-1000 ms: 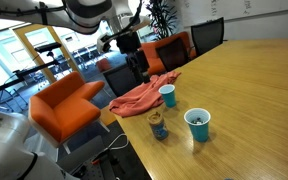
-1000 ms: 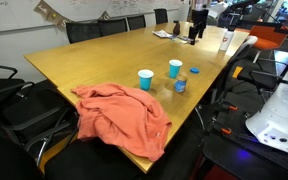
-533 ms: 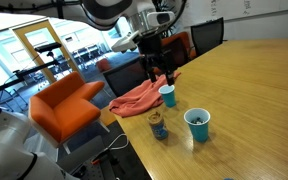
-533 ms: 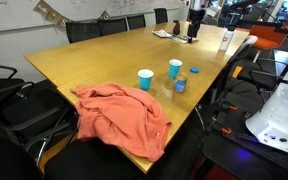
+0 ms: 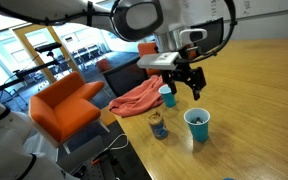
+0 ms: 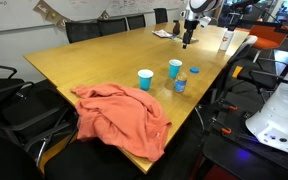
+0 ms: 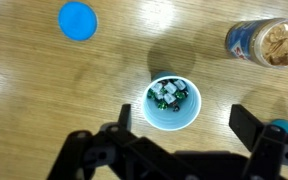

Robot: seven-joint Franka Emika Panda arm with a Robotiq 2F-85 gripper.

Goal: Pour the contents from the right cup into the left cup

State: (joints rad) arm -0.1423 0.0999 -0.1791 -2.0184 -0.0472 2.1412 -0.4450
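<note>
The larger teal cup has to pour the bits into the smaller cup (image 5: 167, 97) (image 7: 286, 127). My gripper will grab the larger teal cup by one side of its rim, so its opening stays free for that.
The larger teal cup (image 5: 197, 124) stands near the table edge with the mixed pale and dark bits (image 5: 197, 118) inside. It also shows in an exterior view (image 6: 175, 68) and in the wrist view (image 7: 172, 103), where the bits (image 7: 171, 94) fill its bottom. The smaller light-blue cup (image 5: 167, 97) stands beside the orange cloth, partly behind my gripper, and shows in an exterior view (image 6: 145, 79). My gripper (image 5: 183, 90) is open and empty in the air above the two cups. In the wrist view the gripper (image 7: 184, 115) has its jaws spread wide, just nearer than the teal cup.
A small patterned jar (image 5: 157, 124) stands by the table edge, open-topped in the wrist view (image 7: 264, 42). A blue lid (image 7: 79, 20) lies on the wood. An orange cloth (image 5: 136, 98) drapes over the table corner. Orange chairs (image 5: 64, 105) stand beyond.
My gripper has swung across and down to above the two cups. The cups, jar and cloth have not moved.
</note>
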